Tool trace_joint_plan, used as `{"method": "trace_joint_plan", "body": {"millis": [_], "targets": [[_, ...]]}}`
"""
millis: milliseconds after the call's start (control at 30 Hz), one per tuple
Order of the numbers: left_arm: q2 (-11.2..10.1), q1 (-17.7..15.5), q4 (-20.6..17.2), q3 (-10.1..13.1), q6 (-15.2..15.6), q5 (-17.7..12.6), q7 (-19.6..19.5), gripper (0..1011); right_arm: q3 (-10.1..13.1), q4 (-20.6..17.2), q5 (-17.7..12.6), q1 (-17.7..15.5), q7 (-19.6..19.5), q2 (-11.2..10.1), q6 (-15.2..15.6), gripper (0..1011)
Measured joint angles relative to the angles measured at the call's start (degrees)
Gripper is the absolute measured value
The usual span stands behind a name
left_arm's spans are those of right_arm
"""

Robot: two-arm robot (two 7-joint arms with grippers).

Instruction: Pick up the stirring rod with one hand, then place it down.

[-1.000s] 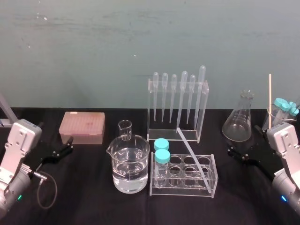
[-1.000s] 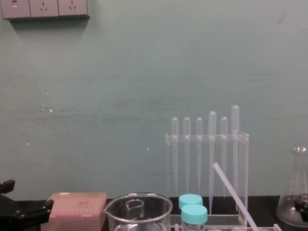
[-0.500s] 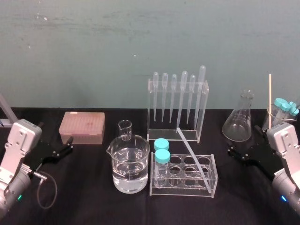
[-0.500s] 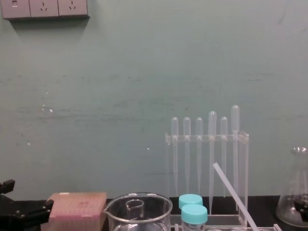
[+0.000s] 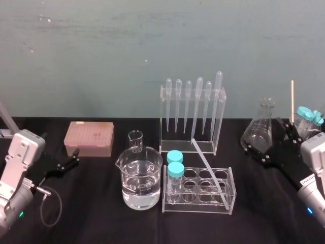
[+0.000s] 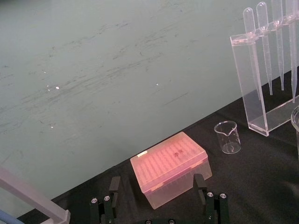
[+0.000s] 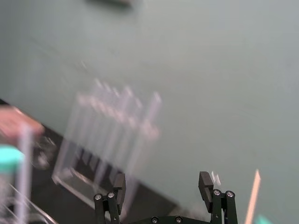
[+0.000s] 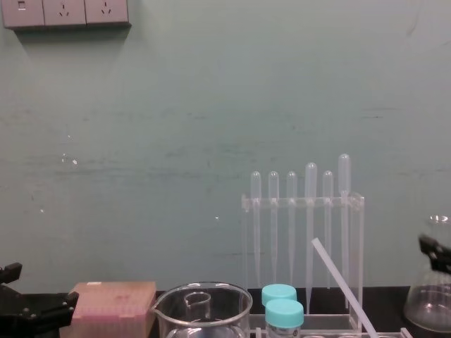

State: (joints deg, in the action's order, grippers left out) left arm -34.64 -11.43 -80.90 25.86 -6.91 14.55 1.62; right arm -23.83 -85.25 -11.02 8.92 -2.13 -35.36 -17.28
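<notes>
The rod's lower end sits in the rack beside the capped tubes, so my right gripper should next grab the rod by its raised upper part (image 8: 328, 261).
The stirring rod (image 5: 208, 165) is a thin translucent-white rod. It leans across the clear test tube rack (image 5: 229, 202), its upper end pointing toward the pipette rack (image 5: 163, 118). The stirring rod (image 8: 342, 280) also slants up in the chest view. My right gripper (image 5: 264, 135) hangs open and empty at the table's right, level with the conical flask (image 5: 254, 133) and well right of the rod. Its fingers (image 7: 206, 180) stand wide apart in the right wrist view. My left gripper (image 5: 71, 158) rests open at the far left, near the pink tip box (image 5: 89, 138).
A water-filled beaker (image 5: 141, 178) and a small beaker (image 5: 135, 139) stand left of the test tube rack, which holds two blue-capped tubes (image 5: 175, 163). A jar of blue-capped tubes (image 5: 307, 118) and a wooden stick (image 5: 292, 101) sit at the far right.
My right gripper has lifted and swung back and inward, now level with the conical flask. The left arm and the rod have not moved.
</notes>
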Motion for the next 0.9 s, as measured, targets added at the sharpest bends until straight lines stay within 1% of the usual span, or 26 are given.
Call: {"method": "trace_joint_plan", "body": {"millis": [33, 67, 100, 200, 233, 267, 300, 367, 433, 467, 567, 600, 633, 733, 767, 867, 900], "targets": [[0.0, 0.0, 0.0, 0.0, 0.0, 0.0, 0.0, 1000, -0.1, -0.9, 0.7, -0.1, 0.9, -0.2, -2.4, 1000], [0.0, 0.0, 0.0, 0.0, 0.0, 0.0, 0.0, 1000, -0.3, -1.3, 0.9, -0.1, 1.5, -0.2, -3.5, 1000], [0.0, 0.0, 0.0, 0.0, 0.0, 0.0, 0.0, 1000, -0.7, -1.8, 1.1, 0.1, 2.9, -0.2, -5.2, 1000], [0.0, 0.0, 0.0, 0.0, 0.0, 0.0, 0.0, 1000, -1.4, -2.1, 1.0, 0.6, 5.4, -0.1, -7.1, 1000], [0.0, 0.0, 0.0, 0.0, 0.0, 0.0, 0.0, 1000, -2.0, -2.1, 0.5, 1.2, 7.3, 0.1, -7.8, 1000], [0.0, 0.0, 0.0, 0.0, 0.0, 0.0, 0.0, 1000, -2.4, -2.1, 0.1, 1.5, 8.3, 0.2, -8.1, 1000], [0.0, 0.0, 0.0, 0.0, 0.0, 0.0, 0.0, 1000, -2.9, -1.9, -1.2, 2.0, 10.4, 0.5, -8.2, 1000], [0.0, 0.0, 0.0, 0.0, 0.0, 0.0, 0.0, 1000, -3.4, -1.7, -3.2, 2.7, 12.9, 0.8, -7.6, 1000], [0.0, 0.0, 0.0, 0.0, 0.0, 0.0, 0.0, 1000, -3.8, -1.3, -5.7, 3.4, 15.6, 1.1, -6.1, 1000], [0.0, 0.0, 0.0, 0.0, 0.0, 0.0, 0.0, 1000, -4.3, -0.8, -8.1, 4.1, 18.0, 1.5, -4.0, 1000], [0.0, 0.0, 0.0, 0.0, 0.0, 0.0, 0.0, 1000, -4.7, 0.0, -12.1, 5.1, 21.7, 2.1, 0.0, 1000], [0.0, 0.0, 0.0, 0.0, 0.0, 0.0, 0.0, 1000, -4.9, 0.6, -14.5, 5.8, 23.7, 2.6, 3.0, 1000], [0.0, 0.0, 0.0, 0.0, 0.0, 0.0, 0.0, 1000, -5.0, 1.2, -16.2, 6.3, 25.1, 3.0, 5.6, 1000], [0.0, 0.0, 0.0, 0.0, 0.0, 0.0, 0.0, 1000, -5.2, 2.2, -17.8, 7.3, 26.6, 3.6, 9.1, 1000], [0.0, 0.0, 0.0, 0.0, 0.0, 0.0, 0.0, 1000, -5.3, 2.7, -18.3, 7.8, 27.3, 3.9, 11.1, 1000], [0.0, 0.0, 0.0, 0.0, 0.0, 0.0, 0.0, 1000, -5.6, 3.4, -18.8, 8.5, 27.9, 4.3, 13.8, 1000], [0.0, 0.0, 0.0, 0.0, 0.0, 0.0, 0.0, 1000, -5.6, 3.7, -18.9, 8.8, 28.1, 4.6, 15.1, 1000]]}}
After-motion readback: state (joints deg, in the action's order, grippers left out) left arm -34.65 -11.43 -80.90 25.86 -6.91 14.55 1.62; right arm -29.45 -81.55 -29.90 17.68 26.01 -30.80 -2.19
